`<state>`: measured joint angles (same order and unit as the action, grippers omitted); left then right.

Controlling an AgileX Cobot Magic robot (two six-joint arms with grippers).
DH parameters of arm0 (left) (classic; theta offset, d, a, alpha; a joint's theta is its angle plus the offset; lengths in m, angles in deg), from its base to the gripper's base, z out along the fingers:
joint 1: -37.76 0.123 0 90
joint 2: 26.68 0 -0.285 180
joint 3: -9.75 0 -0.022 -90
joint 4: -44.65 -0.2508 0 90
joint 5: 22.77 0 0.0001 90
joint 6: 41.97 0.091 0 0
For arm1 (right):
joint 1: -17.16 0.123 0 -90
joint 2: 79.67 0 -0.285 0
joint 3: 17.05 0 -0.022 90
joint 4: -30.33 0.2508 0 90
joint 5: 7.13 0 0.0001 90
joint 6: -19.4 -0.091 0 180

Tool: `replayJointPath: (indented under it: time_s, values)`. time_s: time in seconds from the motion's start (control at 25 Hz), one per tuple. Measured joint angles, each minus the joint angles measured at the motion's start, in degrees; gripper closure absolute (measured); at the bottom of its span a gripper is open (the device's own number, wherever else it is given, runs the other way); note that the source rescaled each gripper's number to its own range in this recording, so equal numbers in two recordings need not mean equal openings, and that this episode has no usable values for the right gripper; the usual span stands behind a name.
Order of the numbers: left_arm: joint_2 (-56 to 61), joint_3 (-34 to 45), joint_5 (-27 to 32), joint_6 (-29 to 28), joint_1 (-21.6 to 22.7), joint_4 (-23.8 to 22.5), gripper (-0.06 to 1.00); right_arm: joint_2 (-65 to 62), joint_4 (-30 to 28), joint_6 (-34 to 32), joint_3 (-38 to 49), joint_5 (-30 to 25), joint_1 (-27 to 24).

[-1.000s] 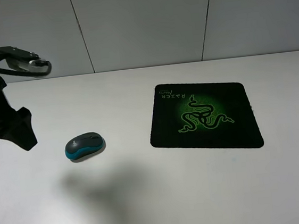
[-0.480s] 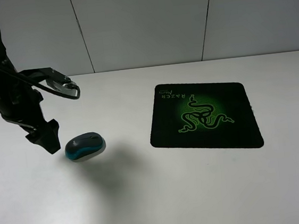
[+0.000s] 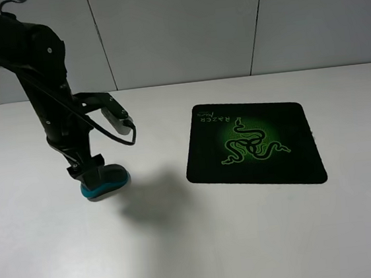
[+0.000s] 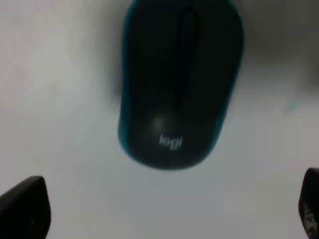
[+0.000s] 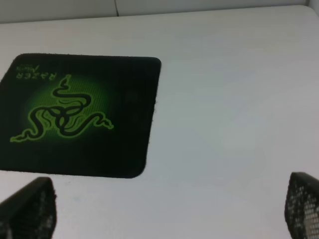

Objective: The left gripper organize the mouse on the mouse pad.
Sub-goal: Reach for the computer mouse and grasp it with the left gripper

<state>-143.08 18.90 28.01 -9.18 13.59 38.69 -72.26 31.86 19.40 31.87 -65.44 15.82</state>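
Note:
The mouse should go on the mouse pad (image 3: 254, 145), so my left gripper will next grab the teal sides of the mouse (image 3: 105, 181).
The mouse (image 3: 105, 181), dark grey on top with teal sides, lies on the white table at the left, apart from the mouse pad (image 3: 253, 142). My left gripper (image 3: 86, 168) hangs right over the mouse's left end, partly hiding it. In the left wrist view the mouse (image 4: 179, 84) lies ahead of the left gripper (image 4: 167, 211), which is open with its fingertips (image 4: 25, 206) wide apart and nothing between them. The black mouse pad (image 5: 75, 114) with the green snake logo also shows in the right wrist view, ahead of the open right gripper (image 5: 164, 211).
The white table (image 3: 249, 238) stretches bare between mouse and pad. A pale panelled wall (image 3: 180, 26) stands behind the far edge. The left arm's silver-grey box and cable (image 3: 118, 119) stick out toward the pad. No right arm shows in the exterior view.
The left arm has swung in from the left edge, rightward and down, ending right over the mouse. Mouse and pad have not moved.

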Motion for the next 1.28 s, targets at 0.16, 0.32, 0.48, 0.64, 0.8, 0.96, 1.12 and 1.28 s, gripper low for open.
replayJointPath:
  time_s: [0.16, 0.32, 0.48, 0.64, 0.8, 0.96, 1.12, 1.28]
  values:
    - [-1.9, -0.1, -2.0, 0.3, -2.4, -1.6, -0.06, 0.0, 0.0, 0.0, 0.0, 0.0, 0.0]
    - [-3.3, -0.1, -4.0, 0.4, -3.5, -2.8, -0.06, 0.0, 0.0, 0.0, 0.0, 0.0, 0.0]
    - [-4.9, -0.1, -5.6, 0.4, -3.5, -3.0, -0.06, 0.0, 0.0, 0.0, 0.0, 0.0, 0.0]
    - [-6.6, -0.1, -7.8, 0.4, -3.5, -2.9, -0.06, 0.0, 0.0, 0.0, 0.0, 0.0, 0.0]
    - [-8.1, -0.1, -9.1, 0.4, -3.5, -2.9, -0.06, 0.0, 0.0, 0.0, 0.0, 0.0, 0.0]
    - [-8.8, 0.1, -9.9, 0.4, -3.5, -2.9, -0.06, 0.0, 0.0, 0.0, 0.0, 0.0, 0.0]
    - [-9.3, 0.2, -9.9, 0.4, -3.5, -2.8, -0.05, 0.0, 0.0, 0.0, 0.0, 0.0, 0.0]
    - [-9.4, 0.3, -10.0, 0.3, -3.5, -2.7, 0.15, 0.0, 0.0, 0.0, 0.0, 0.0, 0.0]
